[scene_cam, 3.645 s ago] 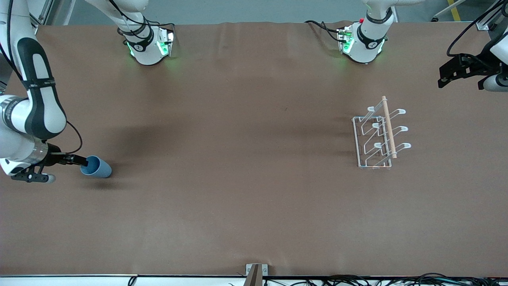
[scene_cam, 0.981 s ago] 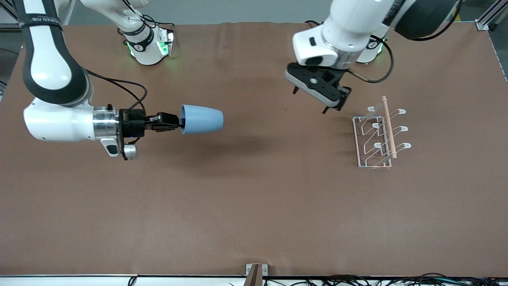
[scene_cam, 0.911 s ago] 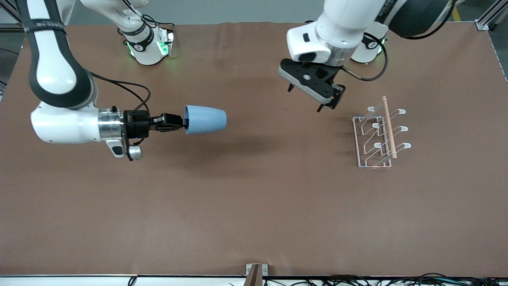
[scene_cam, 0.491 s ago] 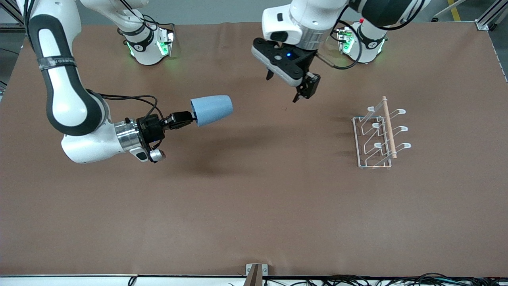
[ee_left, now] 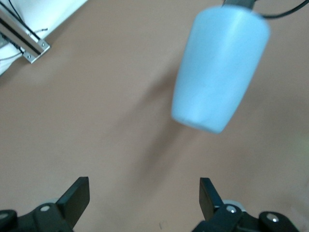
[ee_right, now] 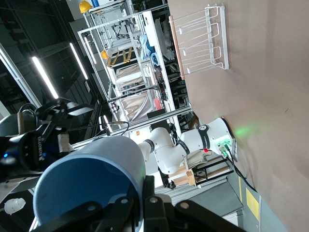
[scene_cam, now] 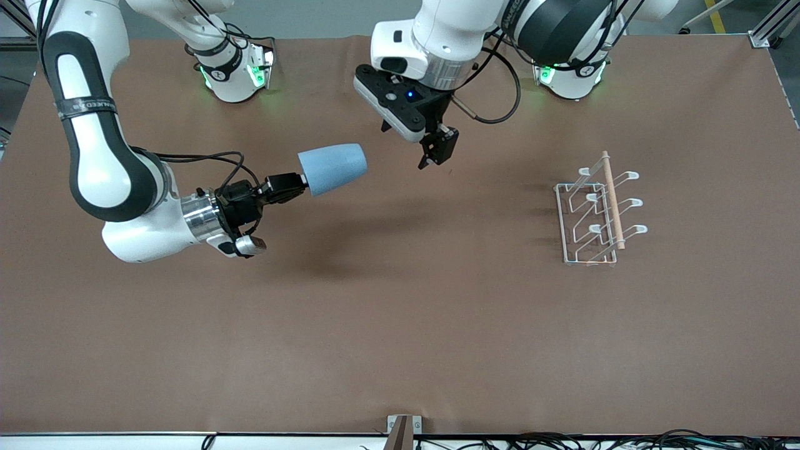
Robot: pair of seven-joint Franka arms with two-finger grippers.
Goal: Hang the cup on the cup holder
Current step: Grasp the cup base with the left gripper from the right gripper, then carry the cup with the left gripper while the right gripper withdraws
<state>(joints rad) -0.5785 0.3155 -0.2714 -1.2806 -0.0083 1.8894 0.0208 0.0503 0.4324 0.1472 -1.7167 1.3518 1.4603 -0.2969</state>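
Note:
I should grab the light-blue cup by its base [scene_cam: 360, 160] with my left gripper next, so its open rim stays free to slip over the cup holder [scene_cam: 611, 200].
My right gripper [scene_cam: 299, 182] is shut on the rim of the light-blue cup [scene_cam: 332, 168] and holds it on its side in the air over the middle of the table, base toward the left arm's end. In the right wrist view the cup [ee_right: 91, 186] is pinched at its rim by my right gripper [ee_right: 145, 195]. My left gripper [scene_cam: 407, 142] hangs open and empty in the air close by the cup's base; its wrist view shows the cup [ee_left: 219, 67] ahead of the spread fingers [ee_left: 77, 195]. The white wire cup holder [scene_cam: 611, 200] stands toward the left arm's end.
The brown table [scene_cam: 400, 325] carries only the cup holder, which also shows in the right wrist view [ee_right: 200, 38]. Both arm bases [scene_cam: 234, 72] stand along the edge farthest from the front camera. Cables lie along the nearest edge.
My right arm has lifted the cup from the table at its own end and carried it toward the middle. My left arm has swung in from its end toward the cup, gripper open.

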